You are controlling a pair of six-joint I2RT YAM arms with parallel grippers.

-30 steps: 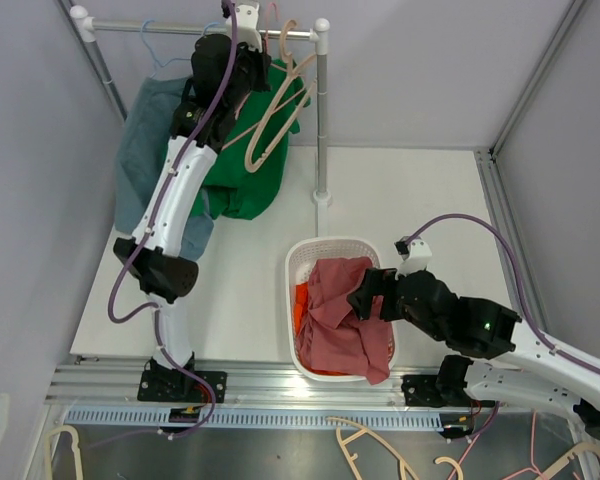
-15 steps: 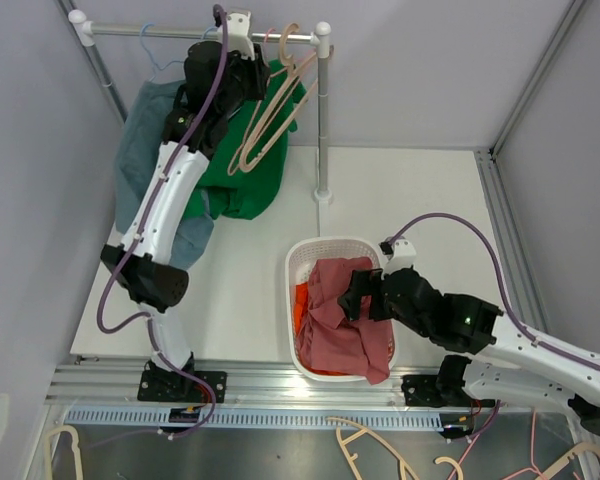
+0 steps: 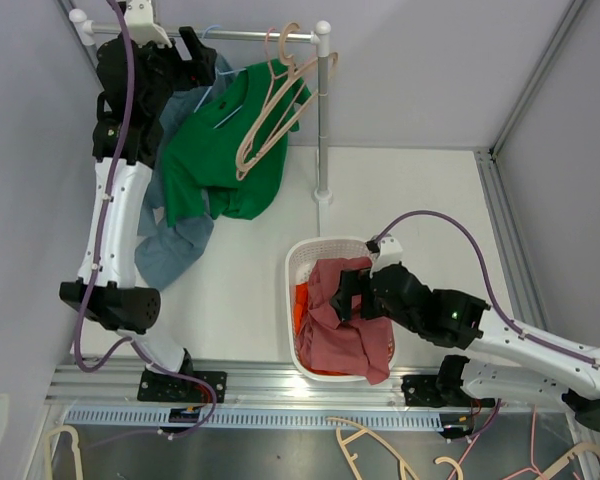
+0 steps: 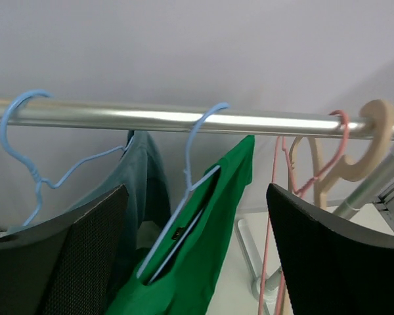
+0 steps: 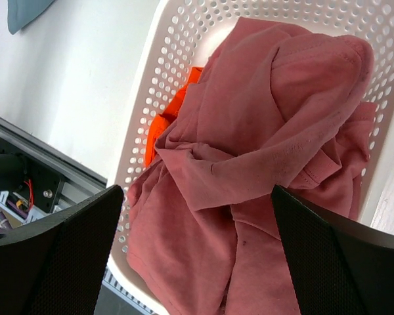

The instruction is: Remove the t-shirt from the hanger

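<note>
The left gripper reaches the light blue hanger next and takes hold of its neck just below the hook (image 3: 218,73), which leaves the green t-shirt (image 3: 215,165) free to remove.
A green t-shirt (image 3: 215,165) hangs crookedly on a light blue wire hanger (image 3: 230,105) hooked over the rail (image 3: 250,34). In the left wrist view the hanger (image 4: 184,216) runs through the neck of the green t-shirt (image 4: 203,262). My left gripper (image 3: 202,62) is up by the rail's left end, open, its jaws wide and empty. It faces the hanger from a short distance (image 4: 196,197). My right gripper (image 3: 348,290) hovers open over the basket (image 3: 300,262), holding nothing (image 5: 197,193).
A teal t-shirt (image 3: 175,245) hangs on a second blue hanger (image 4: 26,157) left of the green one. Empty beige and pink hangers (image 3: 270,110) hang near the rack post (image 3: 322,120). The basket (image 5: 151,98) holds a pink shirt (image 5: 269,131) and an orange garment (image 5: 171,118). Spare hangers (image 3: 380,450) lie below the table's front rail.
My left gripper has opened and drawn back to the left along the rail, away from the hangers. The green t-shirt now hangs uncovered. The right gripper has crept left over the basket.
</note>
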